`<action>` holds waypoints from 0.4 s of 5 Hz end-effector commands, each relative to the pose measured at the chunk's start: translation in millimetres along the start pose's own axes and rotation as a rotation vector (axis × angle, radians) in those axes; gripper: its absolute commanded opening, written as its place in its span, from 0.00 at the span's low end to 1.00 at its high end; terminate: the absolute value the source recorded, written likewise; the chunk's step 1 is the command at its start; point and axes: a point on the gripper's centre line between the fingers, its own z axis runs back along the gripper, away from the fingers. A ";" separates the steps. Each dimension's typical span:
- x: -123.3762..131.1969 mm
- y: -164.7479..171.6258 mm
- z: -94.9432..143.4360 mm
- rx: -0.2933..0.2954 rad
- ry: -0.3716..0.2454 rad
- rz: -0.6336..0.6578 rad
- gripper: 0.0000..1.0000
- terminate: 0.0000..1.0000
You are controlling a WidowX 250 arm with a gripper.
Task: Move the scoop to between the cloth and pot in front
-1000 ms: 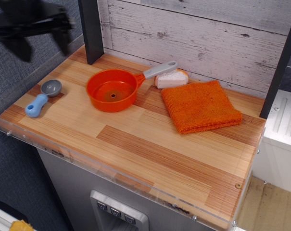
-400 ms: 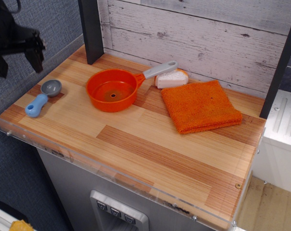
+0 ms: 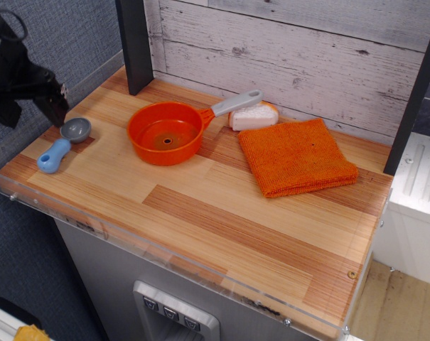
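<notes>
Next, my gripper grabs the scoop by its light-blue handle (image 3: 54, 156) to move the scoop between the cloth (image 3: 297, 157) and pot.
The scoop (image 3: 62, 143), with a grey bowl and a light-blue handle, lies at the left end of the wooden table (image 3: 222, 227). The orange pot (image 3: 165, 133) sits right of it, its grey handle pointing back right. The orange knitted cloth (image 3: 297, 157) lies flat further right. My black gripper (image 3: 31, 114) hangs at the far left, just above and behind the scoop's bowl. Its two fingers are spread apart and hold nothing. One fingertip (image 3: 59, 112) is close to the scoop's bowl.
A white wedge with an orange rim (image 3: 254, 116) lies behind the pot and cloth, by the plank wall. A dark post (image 3: 135, 46) stands at the back left. A clear acrylic lip (image 3: 165, 259) runs along the table's front and left edges.
My gripper has come down and leftward from the upper left and now sits lower, close to the scoop's bowl. The scoop, pot and cloth have not moved.
</notes>
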 end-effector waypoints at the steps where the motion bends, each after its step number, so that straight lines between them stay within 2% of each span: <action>1: -9.5 -5.7 -7.4 0.048 -0.001 -0.074 1.00 0.00; 2: -14.8 -1.1 -27.0 0.076 0.027 -0.066 1.00 0.00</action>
